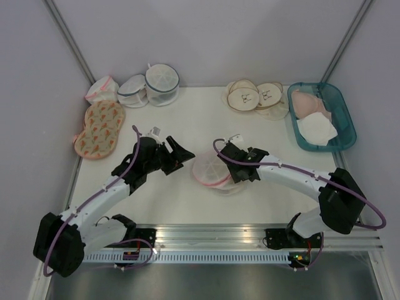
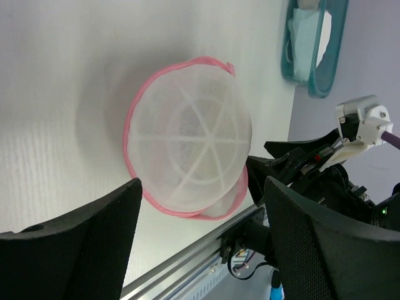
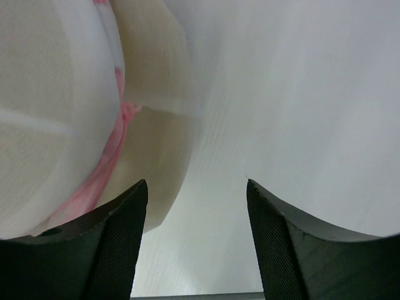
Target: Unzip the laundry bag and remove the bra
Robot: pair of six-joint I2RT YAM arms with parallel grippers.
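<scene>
The laundry bag needs to be opened. My right gripper will next grab the laundry bag's upper mesh half (image 1: pixel 209 167) by its pink zipper rim (image 1: pixel 216 184).
The laundry bag (image 1: pixel 211 170), a white mesh dome with a pink zipper rim, lies on the table between my two grippers. My left gripper (image 1: pixel 182 156) is just to its left, open and holding nothing. In the left wrist view the bag (image 2: pixel 190 134) lies beyond the open left gripper (image 2: pixel 201 187), its two halves slightly apart at the near side. My right gripper (image 1: pixel 235 170) is at the bag's right edge, also open. In the right wrist view the bag (image 3: pixel 56 106) fills the left side, and the right gripper (image 3: pixel 197 187) stands over bare table. Cream fabric (image 3: pixel 159 144) shows under the pink rim (image 3: pixel 115 150). I cannot tell whether it is the bra.
A teal tray (image 1: pixel 341 106) holding pale bras stands at the back right, with a stack of beige cups (image 1: pixel 253 97) beside it. Grey-blue rimmed mesh bags (image 1: pixel 150 84), a pink-edged pouch (image 1: pixel 101 90) and an orange patterned bra (image 1: pixel 100 128) sit at the back left. An aluminium rail (image 1: pixel 206 234) runs along the near edge.
</scene>
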